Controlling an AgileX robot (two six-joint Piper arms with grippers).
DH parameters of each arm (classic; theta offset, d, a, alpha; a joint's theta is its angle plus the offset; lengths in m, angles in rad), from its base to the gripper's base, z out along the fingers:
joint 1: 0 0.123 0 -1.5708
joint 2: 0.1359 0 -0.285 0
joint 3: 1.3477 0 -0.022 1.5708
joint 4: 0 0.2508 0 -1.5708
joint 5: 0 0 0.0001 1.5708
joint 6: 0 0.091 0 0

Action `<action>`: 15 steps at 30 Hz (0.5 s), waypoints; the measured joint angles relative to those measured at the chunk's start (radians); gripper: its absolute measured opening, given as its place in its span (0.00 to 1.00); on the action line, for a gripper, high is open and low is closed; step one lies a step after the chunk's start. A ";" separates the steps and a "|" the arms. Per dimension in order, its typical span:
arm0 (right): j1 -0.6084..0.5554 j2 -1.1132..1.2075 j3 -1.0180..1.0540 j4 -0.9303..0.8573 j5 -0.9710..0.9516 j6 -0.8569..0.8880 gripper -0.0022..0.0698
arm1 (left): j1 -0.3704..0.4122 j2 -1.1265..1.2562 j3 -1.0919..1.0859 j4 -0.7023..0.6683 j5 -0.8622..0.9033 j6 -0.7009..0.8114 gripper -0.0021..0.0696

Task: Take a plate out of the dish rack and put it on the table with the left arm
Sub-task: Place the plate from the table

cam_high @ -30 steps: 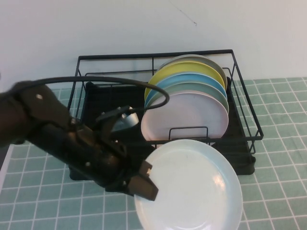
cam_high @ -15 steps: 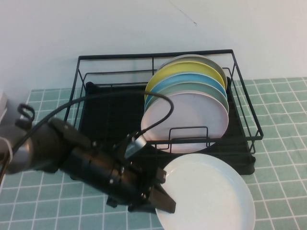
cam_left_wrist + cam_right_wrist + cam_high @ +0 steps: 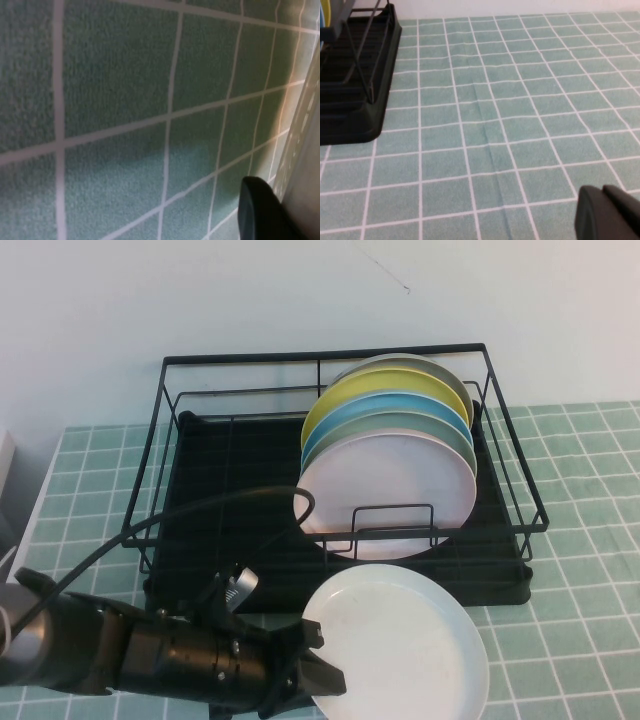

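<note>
The white plate (image 3: 400, 645) lies almost flat, low over the green tiles before the rack (image 3: 240, 530), and would lie there, so my left gripper is ready to open.
The very pale blue-white plate (image 3: 405, 650) lies almost flat, low over the green tiled table (image 3: 580, 640), just in front of the black wire dish rack (image 3: 240, 530). My left gripper (image 3: 318, 675) is shut on the plate's left rim, with the arm stretched low along the near edge. In the left wrist view one black finger (image 3: 260, 212) presses against the plate's rim (image 3: 307, 150), close above the tiles (image 3: 115, 75). I cannot tell whether the plate touches the table. My right gripper (image 3: 607, 212) is shut and empty over bare tiles, right of the rack's corner (image 3: 355, 100).
Several plates stand upright in the rack's right half: a pale pink one (image 3: 390, 490) in front, then grey-green, light blue (image 3: 400, 405), yellow (image 3: 370, 385) and another behind. The rack's left half holds nothing. A white wall stands behind the rack.
My left arm has swung down and towards the near edge with the plate. The plate has gone from tilted and raised to nearly flat and low in front of the rack.
</note>
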 joint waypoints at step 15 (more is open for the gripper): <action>0.000 0.000 0.000 0.000 0.000 0.000 0.03 | 0.000 -0.024 0.002 0.037 -0.014 0.020 0.77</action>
